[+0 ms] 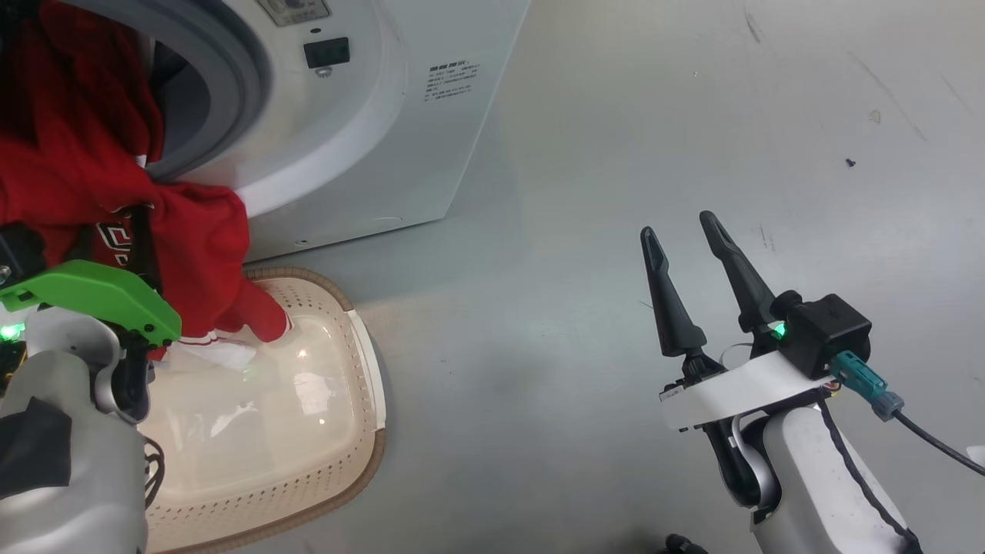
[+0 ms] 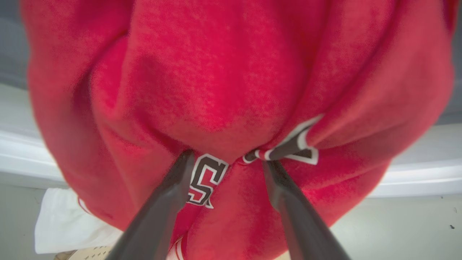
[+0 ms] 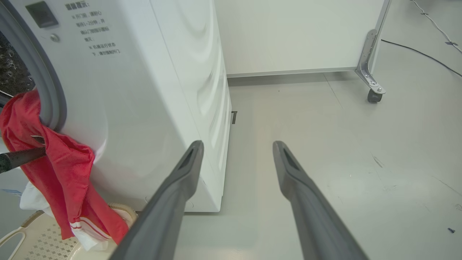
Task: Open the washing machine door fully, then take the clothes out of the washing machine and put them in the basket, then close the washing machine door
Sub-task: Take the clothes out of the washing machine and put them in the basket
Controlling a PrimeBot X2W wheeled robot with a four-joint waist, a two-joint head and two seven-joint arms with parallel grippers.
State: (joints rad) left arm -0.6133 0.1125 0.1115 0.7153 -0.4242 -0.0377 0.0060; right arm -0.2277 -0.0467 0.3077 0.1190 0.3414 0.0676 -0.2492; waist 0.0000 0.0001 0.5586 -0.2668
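The red garment hangs wide and slack (image 1: 78, 171) from the opening, so my left gripper pinches the creased fold at its lettering (image 1: 115, 240) next.
Red clothes (image 1: 77, 177) spill out of the washing machine (image 1: 369, 138) past its grey ring (image 1: 238, 69) and hang down over the cream basket (image 1: 365, 362). Their lower end and a white cloth (image 1: 215, 352) lie in the basket. My left gripper (image 2: 227, 160) is open, its fingertips pressed into the hanging red fabric by a black and white letter patch (image 2: 204, 180). One of its fingers (image 1: 142, 246) lies against the garment. My right gripper (image 1: 677, 225) is open and empty over the floor, right of the machine. The washing machine door is out of view.
The basket stands on the grey floor directly under the machine's opening. A white panel on a castor (image 3: 373, 95) stands behind the machine's right side, and a black cable (image 3: 418, 50) runs across the floor beyond it.
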